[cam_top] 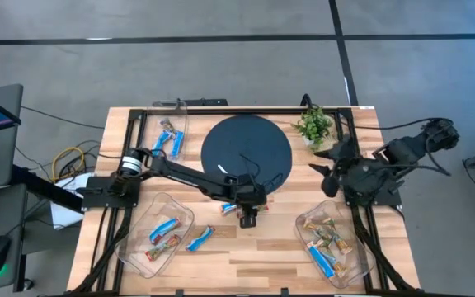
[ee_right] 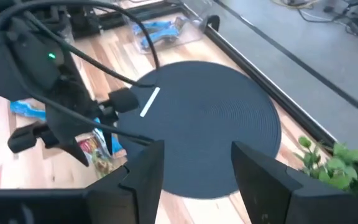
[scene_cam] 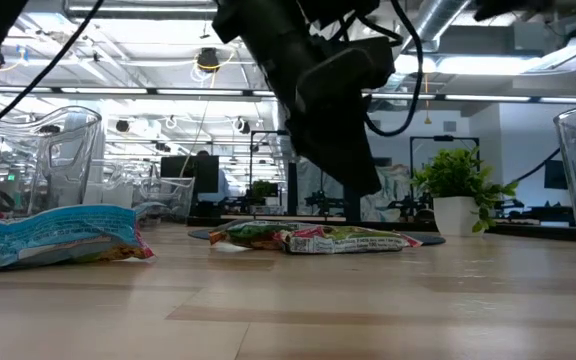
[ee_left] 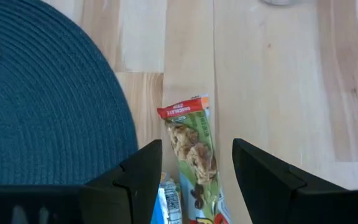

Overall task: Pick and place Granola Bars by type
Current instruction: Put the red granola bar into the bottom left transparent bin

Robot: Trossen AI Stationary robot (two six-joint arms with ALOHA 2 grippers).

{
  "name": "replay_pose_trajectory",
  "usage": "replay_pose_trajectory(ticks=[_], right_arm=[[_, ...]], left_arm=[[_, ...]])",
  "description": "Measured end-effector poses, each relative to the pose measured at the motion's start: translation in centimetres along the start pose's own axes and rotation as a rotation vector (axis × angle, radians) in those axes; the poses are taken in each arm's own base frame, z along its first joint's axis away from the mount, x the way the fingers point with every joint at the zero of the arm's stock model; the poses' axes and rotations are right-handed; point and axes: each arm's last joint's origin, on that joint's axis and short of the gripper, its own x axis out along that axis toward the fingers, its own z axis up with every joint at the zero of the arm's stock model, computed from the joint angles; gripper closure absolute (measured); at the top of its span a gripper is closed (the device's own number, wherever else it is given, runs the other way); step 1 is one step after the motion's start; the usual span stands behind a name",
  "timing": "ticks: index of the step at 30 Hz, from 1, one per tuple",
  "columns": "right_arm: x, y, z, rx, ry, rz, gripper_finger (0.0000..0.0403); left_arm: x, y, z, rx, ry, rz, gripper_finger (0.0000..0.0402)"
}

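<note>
I next need my left gripper to grab the green and red bar by its cookie-pictured middle (ee_left: 196, 158), to sort it into the clear tray with its matching bar.
My left gripper (ee_left: 194, 160) is open above the table just off the near edge of the round dark mat (cam_top: 246, 153). Its fingers stand on either side of a green and red granola bar (ee_left: 193, 146) that lies flat on the wood. A blue bar (ee_left: 169, 199) lies right beside that one. From table height the gripper (scene_cam: 351, 185) hangs over the green bar (scene_cam: 318, 238). Another blue bar (cam_top: 199, 238) lies loose on the table. More bars fill three clear trays. My right gripper (ee_right: 194, 158) is open and waits at the table's right side (cam_top: 332, 165).
Clear trays stand at the far left (cam_top: 170, 136), near left (cam_top: 159, 235) and near right (cam_top: 330, 243), each with bars inside. A thin white stick (cam_top: 223, 169) lies on the mat. A small potted plant (cam_top: 313, 125) stands at the far right. Bare wood lies between the near trays.
</note>
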Motion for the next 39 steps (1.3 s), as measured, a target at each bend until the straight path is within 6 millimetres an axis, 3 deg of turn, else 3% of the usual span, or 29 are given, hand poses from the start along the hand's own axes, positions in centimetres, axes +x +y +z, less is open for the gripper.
replay_pose_trajectory(ticks=[4,12,16,30,39], right_arm=[[-0.4,-1.0,-1.3,0.043,-0.025,0.0,0.0225],[-0.2,-1.8,-3.3,0.098,-0.026,0.011,0.0227],[-0.2,-1.8,-3.3,0.1,-0.024,0.011,0.023],[-0.2,-1.8,-3.4,0.084,-0.019,0.009,0.0234],[-0.2,-1.8,-3.4,0.085,-0.02,0.009,0.0238]], left_arm=[[0.0,-0.3,-0.1,0.033,0.0,0.018,0.0212],[2.7,-0.4,-1.2,0.016,0.039,-0.005,0.0212],[3.2,-0.1,-1.6,-0.014,0.059,0.062,0.0212],[3.6,0.1,-2.4,-0.017,0.141,0.053,0.0213],[3.4,0.1,-2.3,0.003,0.155,0.038,0.0277]])
